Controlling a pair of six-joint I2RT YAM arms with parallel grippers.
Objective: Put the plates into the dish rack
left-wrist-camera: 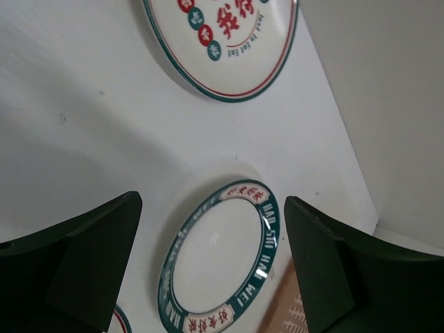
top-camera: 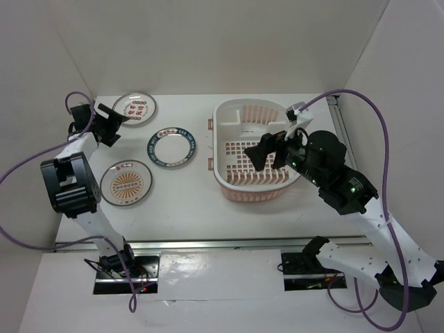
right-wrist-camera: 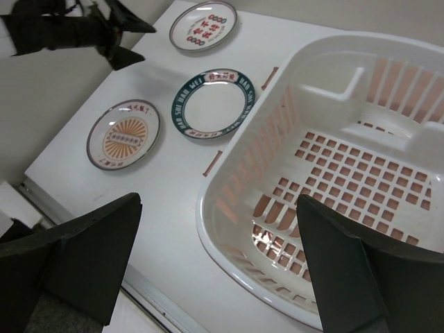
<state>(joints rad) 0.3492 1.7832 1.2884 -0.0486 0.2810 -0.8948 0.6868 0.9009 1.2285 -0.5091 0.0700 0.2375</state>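
Observation:
My left gripper is to grab the motif plate next by its near rim [top-camera: 129, 123] [left-wrist-camera: 168, 54], so the rim on the rack side stays free for my right gripper.
Three plates lie flat on the white table, left of the dish rack [top-camera: 236, 182]. The white plate with red-green motifs [top-camera: 134, 108] is at the back left. The dark-blue-rimmed plate [top-camera: 171, 148] is in the middle. The orange-striped plate [top-camera: 126, 184] is nearest the front. My left gripper [top-camera: 109, 125] is open and empty, hovering at the table's left edge, just left of the motif plate [left-wrist-camera: 229, 41]. My right gripper [top-camera: 272, 152] is open and empty above the pale pink rack [right-wrist-camera: 361, 125], which holds nothing. The right wrist view also shows all three plates [right-wrist-camera: 213, 104].
White walls close in the table at the back and both sides. A metal rail [top-camera: 208, 244] runs along the near table edge. Purple cables loop from both arms. Small brown tape marks [top-camera: 209, 123] sit between the plates and the rack.

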